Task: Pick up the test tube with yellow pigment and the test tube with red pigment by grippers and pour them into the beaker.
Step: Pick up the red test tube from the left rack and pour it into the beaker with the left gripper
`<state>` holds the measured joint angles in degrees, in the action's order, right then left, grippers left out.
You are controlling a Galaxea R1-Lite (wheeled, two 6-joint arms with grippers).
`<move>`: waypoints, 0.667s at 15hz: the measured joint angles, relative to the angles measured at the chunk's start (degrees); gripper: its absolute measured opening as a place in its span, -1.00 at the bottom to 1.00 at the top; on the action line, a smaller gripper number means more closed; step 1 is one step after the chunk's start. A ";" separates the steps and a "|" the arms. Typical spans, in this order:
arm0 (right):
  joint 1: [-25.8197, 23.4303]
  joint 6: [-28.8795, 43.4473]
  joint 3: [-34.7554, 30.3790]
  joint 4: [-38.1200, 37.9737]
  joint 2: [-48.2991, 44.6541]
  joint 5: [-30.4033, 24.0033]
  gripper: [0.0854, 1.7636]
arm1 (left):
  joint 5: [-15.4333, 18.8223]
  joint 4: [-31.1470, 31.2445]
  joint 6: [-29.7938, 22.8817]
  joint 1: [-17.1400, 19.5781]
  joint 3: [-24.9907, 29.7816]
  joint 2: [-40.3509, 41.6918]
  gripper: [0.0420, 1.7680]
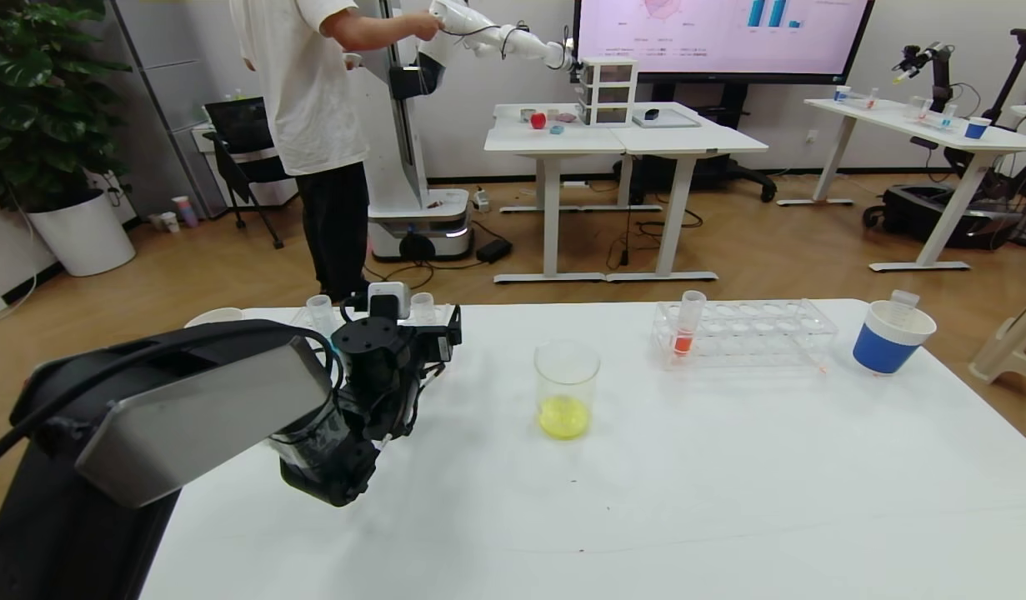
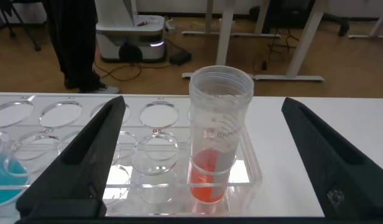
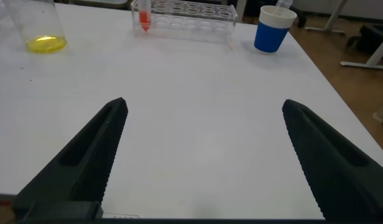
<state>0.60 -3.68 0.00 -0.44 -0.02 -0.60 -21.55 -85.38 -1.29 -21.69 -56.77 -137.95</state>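
The fingers of my left gripper are beside the test tube with red-orange liquid (image 2: 216, 155) above the clear rack. It is time to close my left gripper. Closing now would hold the tube.
A test tube with red-orange liquid (image 2: 216, 155) stands upright in the end hole of a clear rack (image 2: 148, 186) at the table's back left. My left gripper (image 2: 204, 102) is open, one finger on each side of this tube, not touching it. In the head view the gripper (image 1: 421, 327) hides most of the tube; only its top (image 1: 422, 307) shows. A second red-orange tube (image 1: 686, 327) stands in another clear rack (image 1: 754, 333) at the back right. The beaker (image 1: 567, 390) holds yellow liquid. No tube with yellow liquid shows. My right gripper (image 3: 205, 104) is open and empty over bare table.
A tube with blue liquid (image 2: 2, 177) stands in the left rack. A blue-and-white paper cup (image 1: 892, 337) with an empty tube in it stands at the far right. A white cup rim (image 1: 215, 317) shows at the back left. A person and other tables are behind.
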 joint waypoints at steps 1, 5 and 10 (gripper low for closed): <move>0.00 0.00 0.00 0.00 0.00 0.00 0.97 | 0.00 -0.01 0.00 0.06 -0.04 -0.15 0.98; 0.00 -0.01 0.00 0.00 0.00 0.00 0.97 | 0.04 -0.15 -0.50 0.24 -0.33 -0.26 -0.27; 0.00 -0.01 0.00 -0.02 0.00 0.00 0.97 | 0.04 -0.20 -0.71 0.33 -0.28 0.07 -0.47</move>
<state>0.60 -3.69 0.00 -0.46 -0.02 -0.60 -21.52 -85.58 -2.00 -21.36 -57.05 -137.88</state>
